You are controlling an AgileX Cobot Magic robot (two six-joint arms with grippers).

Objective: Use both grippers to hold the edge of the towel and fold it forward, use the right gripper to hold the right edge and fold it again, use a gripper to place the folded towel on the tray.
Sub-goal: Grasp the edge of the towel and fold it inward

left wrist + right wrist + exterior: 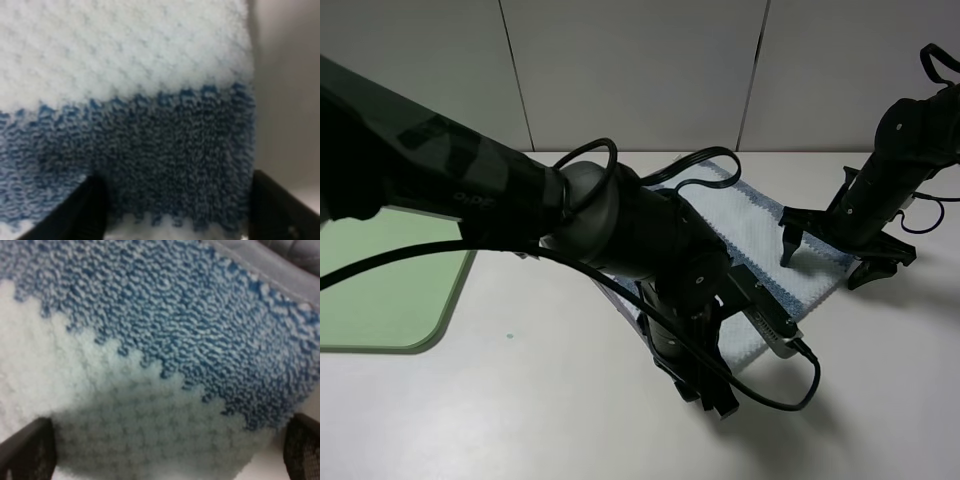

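Observation:
One finger of my right gripper reaches down onto the white cloth and the other past the blue edge (842, 262). I need to close my right gripper on the towel (760, 230) now.
The towel (760, 230), blue and pale-white striped, lies flat on the white table right of centre. My left gripper (712, 396) points down at its near edge, and the arm hides part of the cloth. In the left wrist view the towel (150, 100) fills the frame between two spread black fingers (85, 212), so the jaws are open. My right gripper (820, 270) hovers at the towel's right edge with its jaws wide open. In the right wrist view the cloth (150, 340) lies between the fingers (25, 452), with the grey hem (280, 265) beyond. The light-green tray (380, 290) lies at the left.
A black cable (790, 400) loops off the left wrist just above the table by the towel's near corner. The table's back edge meets a pale panelled wall (640, 70). Bare table (520, 400) lies between the tray and the towel.

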